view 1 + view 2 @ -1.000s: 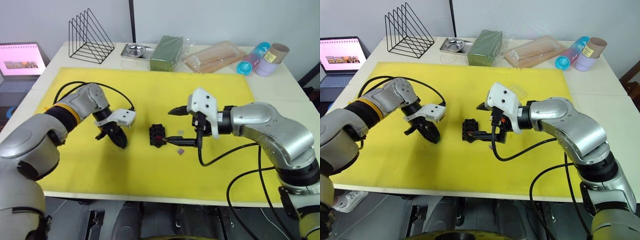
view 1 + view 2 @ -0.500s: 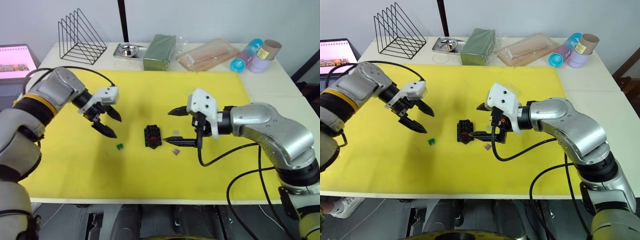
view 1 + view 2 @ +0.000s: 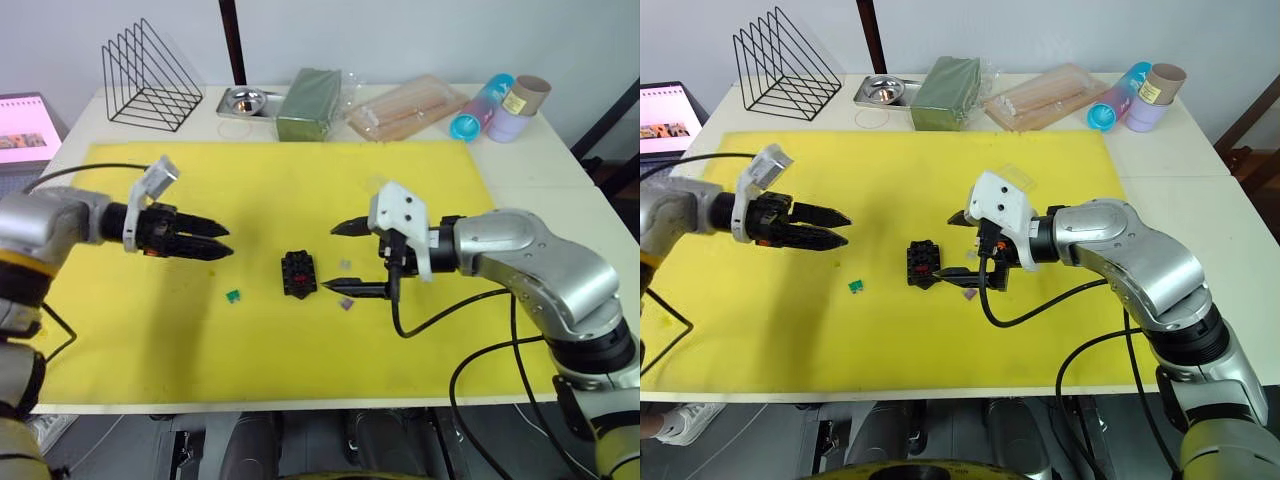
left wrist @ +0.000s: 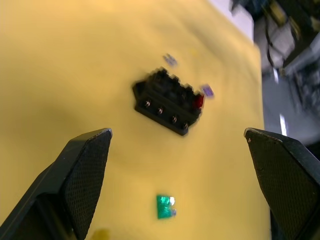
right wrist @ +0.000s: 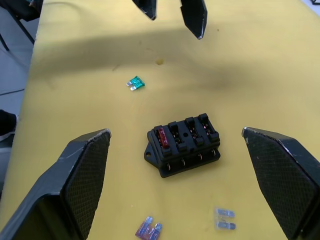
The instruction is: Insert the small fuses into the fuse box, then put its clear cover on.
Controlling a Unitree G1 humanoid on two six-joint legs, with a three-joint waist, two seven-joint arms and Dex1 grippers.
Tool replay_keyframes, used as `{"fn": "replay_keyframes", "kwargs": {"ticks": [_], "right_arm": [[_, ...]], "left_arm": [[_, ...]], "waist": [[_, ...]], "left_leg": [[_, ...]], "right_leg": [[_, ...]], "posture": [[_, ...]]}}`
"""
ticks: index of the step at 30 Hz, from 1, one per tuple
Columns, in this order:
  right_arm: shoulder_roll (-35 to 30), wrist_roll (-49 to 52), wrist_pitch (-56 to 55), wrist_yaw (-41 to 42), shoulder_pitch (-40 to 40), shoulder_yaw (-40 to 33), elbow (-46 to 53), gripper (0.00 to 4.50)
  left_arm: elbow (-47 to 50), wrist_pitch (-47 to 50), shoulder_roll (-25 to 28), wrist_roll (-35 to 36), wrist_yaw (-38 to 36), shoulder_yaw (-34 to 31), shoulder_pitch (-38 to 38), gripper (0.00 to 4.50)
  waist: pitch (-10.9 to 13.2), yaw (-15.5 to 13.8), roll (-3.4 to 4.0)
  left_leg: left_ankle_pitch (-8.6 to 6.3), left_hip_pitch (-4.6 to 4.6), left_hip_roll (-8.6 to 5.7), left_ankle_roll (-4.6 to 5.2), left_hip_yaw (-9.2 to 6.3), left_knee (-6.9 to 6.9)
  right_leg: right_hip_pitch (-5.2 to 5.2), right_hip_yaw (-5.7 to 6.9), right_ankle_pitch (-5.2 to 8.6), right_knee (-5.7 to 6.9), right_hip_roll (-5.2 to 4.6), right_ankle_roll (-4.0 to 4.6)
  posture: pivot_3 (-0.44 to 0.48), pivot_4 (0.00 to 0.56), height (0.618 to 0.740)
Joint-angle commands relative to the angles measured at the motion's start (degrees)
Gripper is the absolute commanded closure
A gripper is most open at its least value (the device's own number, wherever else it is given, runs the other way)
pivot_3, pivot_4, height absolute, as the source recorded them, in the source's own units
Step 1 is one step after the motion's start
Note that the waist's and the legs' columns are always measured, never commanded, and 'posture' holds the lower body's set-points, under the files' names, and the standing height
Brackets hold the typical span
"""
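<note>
The left gripper grabs the green fuse by its plastic body point(image 3: 233, 296) next, to fit the small fuse into the fuse box point(image 3: 298, 273).
The black fuse box point(image 3: 298, 273) sits mid-mat with a red fuse point(image 5: 162, 138) in one end slot. A green fuse point(image 3: 234, 296) lies loose on the yellow mat point(image 3: 300, 180), left of the box. A purple fuse and a clear fuse lie to the right of the box. My left gripper point(image 3: 222, 243) hovers open well left of the box, holding nothing. My right gripper point(image 3: 330, 258) stands open just right of the box, its lower finger near these fuses. A small clear cover point(image 3: 1012, 173) shows behind the right wrist.
Along the table's back stand a wire rack point(image 3: 150, 75), a metal tray point(image 3: 243, 100), a green box point(image 3: 305, 92), a bag of wooden sticks point(image 3: 405, 105) and cups point(image 3: 495, 105). A laptop point(image 3: 28, 125) sits at far left.
My left gripper opened, left the green fuse on the mat beside the box, and drew back to the left. The right arm stayed put. The camera has shifted.
</note>
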State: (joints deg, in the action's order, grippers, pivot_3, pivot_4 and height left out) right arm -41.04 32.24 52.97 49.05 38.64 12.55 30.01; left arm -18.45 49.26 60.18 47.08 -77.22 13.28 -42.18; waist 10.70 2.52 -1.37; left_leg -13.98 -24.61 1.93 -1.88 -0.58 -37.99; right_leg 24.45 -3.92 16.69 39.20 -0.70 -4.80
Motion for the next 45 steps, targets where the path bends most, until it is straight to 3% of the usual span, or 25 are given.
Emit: {"fn": "replay_keyframes", "kwargs": {"ticks": [1,4,8,17,20,27,35,40,45], "right_arm": [[0.16,0.37,-0.94,0.32,0.18,-1.12,1.22,0.00],[0.13,0.43,-1.08,0.64,0.22,-0.96,1.20,0.00],[0.25,0.20,-1.53,1.28,0.66,-0.50,0.63,0.00],[0.98,-0.85,-2.60,2.35,2.17,0.62,-0.89,0.00],[1.03,-1.04,-2.61,2.54,2.22,0.61,-0.94,0.00],[0.86,-1.16,-2.15,2.57,2.06,0.32,-0.49,0.00],[0.71,-1.52,-2.22,2.92,2.44,0.31,-0.92,0.00],[0.76,-2.30,-2.58,3.12,2.51,0.71,-1.01,0.00],[1.01,-2.51,-2.44,2.96,2.50,0.63,-0.94,0.00]], "left_arm": [[8.43,9.90,0.93,6.55,9.96,-13.33,9.04,0.03],[14.51,17.68,-0.58,10.63,18.02,-22.14,18.03,0.03],[17.84,28.31,-5.18,16.33,29.03,-31.34,24.50,0.03],[19.99,42.44,-19.91,22.11,49.99,-44.20,28.76,0.03],[20.08,43.24,-22.24,24.98,54.17,-46.05,29.35,0.03],[17.86,43.24,-23.75,38.95,61.62,-45.61,31.23,0.03],[15.40,36.30,-16.55,57.27,68.97,-37.51,35.82,0.03],[16.37,30.58,-15.29,59.84,72.70,-33.03,37.44,0.03],[16.62,23.90,-17.97,62.07,77.07,-30.29,37.79,0.03]], "waist": [[0.00,0.08,0.00],[0.00,0.01,0.00],[0.00,-0.50,-0.01],[-0.03,-0.67,-0.02],[-0.06,-0.83,-0.04],[-0.07,-1.48,-0.03],[-0.07,-1.46,-0.03],[-0.07,-1.59,-0.03],[-0.09,-1.91,0.01]], "left_leg": [[0.00,0.01,0.01,0.00,-0.04,0.00],[0.00,0.04,0.06,0.00,-0.13,0.02],[0.00,0.08,0.00,-0.01,-0.15,0.00],[0.00,0.17,-0.05,-0.02,-0.16,-0.02],[0.00,0.19,-0.07,-0.02,-0.17,-0.01],[-0.01,0.23,-0.12,-0.04,-0.11,-0.01],[0.00,0.22,-0.29,-0.06,-0.06,-0.01],[0.01,0.22,-0.31,-0.08,-0.05,0.00],[0.02,0.23,-0.35,-0.10,-0.05,0.00]], "right_leg": [[0.00,-0.01,0.00,0.00,-0.02,0.00],[0.00,-0.03,0.00,0.01,-0.05,0.00],[-0.07,0.01,-0.01,0.02,-0.13,-0.01],[-0.13,0.01,-0.02,0.03,-0.24,-0.02],[-0.16,0.02,-0.03,0.04,-0.29,-0.02],[-0.17,0.01,-0.04,0.03,-0.53,-0.02],[-0.17,0.02,-0.03,0.01,-0.83,-0.01],[-0.18,0.00,-0.03,0.00,-0.86,0.00],[-0.22,0.00,-0.02,-0.01,-0.89,0.01]], "posture": [[0.000,0.150,0.740],[0.000,0.150,0.740],[0.000,0.150,0.740],[0.000,0.150,0.740],[0.000,0.150,0.740],[0.000,0.150,0.740],[0.000,0.150,0.740],[0.000,0.150,0.740],[0.000,0.150,0.740]]}}
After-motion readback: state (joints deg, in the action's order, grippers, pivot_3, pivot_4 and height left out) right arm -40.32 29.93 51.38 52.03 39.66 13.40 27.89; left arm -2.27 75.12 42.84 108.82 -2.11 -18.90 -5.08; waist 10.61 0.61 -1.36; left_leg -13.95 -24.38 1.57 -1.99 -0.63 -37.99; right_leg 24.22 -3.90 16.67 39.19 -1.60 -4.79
